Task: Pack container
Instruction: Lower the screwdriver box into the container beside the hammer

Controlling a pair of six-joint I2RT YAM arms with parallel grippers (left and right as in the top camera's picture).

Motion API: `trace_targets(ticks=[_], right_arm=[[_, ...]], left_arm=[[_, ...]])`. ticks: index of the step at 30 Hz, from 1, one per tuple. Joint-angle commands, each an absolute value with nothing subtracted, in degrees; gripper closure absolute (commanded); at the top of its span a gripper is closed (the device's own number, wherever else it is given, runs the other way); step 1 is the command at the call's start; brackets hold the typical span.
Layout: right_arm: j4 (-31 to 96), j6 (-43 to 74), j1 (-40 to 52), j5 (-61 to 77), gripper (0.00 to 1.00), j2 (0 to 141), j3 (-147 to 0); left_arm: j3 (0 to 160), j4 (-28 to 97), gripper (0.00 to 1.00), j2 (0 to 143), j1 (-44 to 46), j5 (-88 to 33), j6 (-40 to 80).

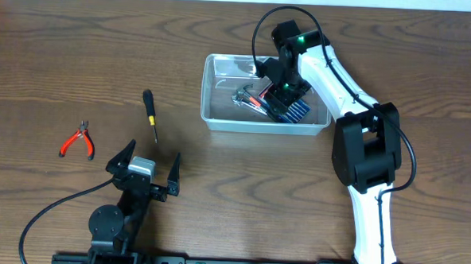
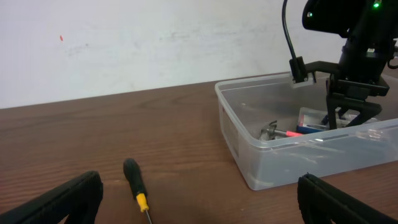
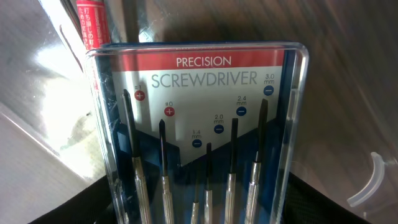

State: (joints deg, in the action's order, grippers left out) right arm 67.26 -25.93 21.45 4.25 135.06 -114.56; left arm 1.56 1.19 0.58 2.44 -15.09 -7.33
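The precision screwdriver case (image 1: pixel 292 111) hangs below the container's rim, between the container's sides, and would end inside, so it is time now for my right gripper to release the case.
The clear container (image 1: pixel 208 107) stands right of centre on the table and also appears in the left wrist view (image 2: pixel 280 165). Inside it lie metal tools with red handles (image 1: pixel 249 99) (image 2: pixel 277 132). My right gripper (image 1: pixel 286 96) (image 3: pixel 199 214) is lowered into the container, shut on a clear-and-blue precision screwdriver case (image 3: pixel 199 124) (image 1: pixel 292 111), which fills the gap between the black fingers. My left gripper (image 1: pixel 151 155) (image 2: pixel 199 208) is held open above the table at the front left, with nothing between its fingers. A black-and-yellow screwdriver (image 1: pixel 149 112) (image 2: pixel 135 183) lies just ahead of it.
Red-handled pliers (image 1: pixel 77 141) lie on the wood at the far left. The right arm (image 1: pixel 362 145) reaches from the front right over the container's right end. A black cable (image 1: pixel 259 37) loops above the container.
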Motion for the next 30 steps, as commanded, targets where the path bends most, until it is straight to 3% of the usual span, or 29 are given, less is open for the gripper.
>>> trace_targets(ticks=[1, 30], right_arm=[[66.9, -25.8, 20.9, 4.3, 0.41, 135.2, -114.2], [65.6, -25.8, 20.9, 4.3, 0.23, 135.2, -114.2]], left_arm=[[0.2, 2.7, 0.02, 0.2, 2.2, -16.5, -6.8], [0.2, 2.7, 0.02, 0.2, 2.2, -16.5, -6.8]])
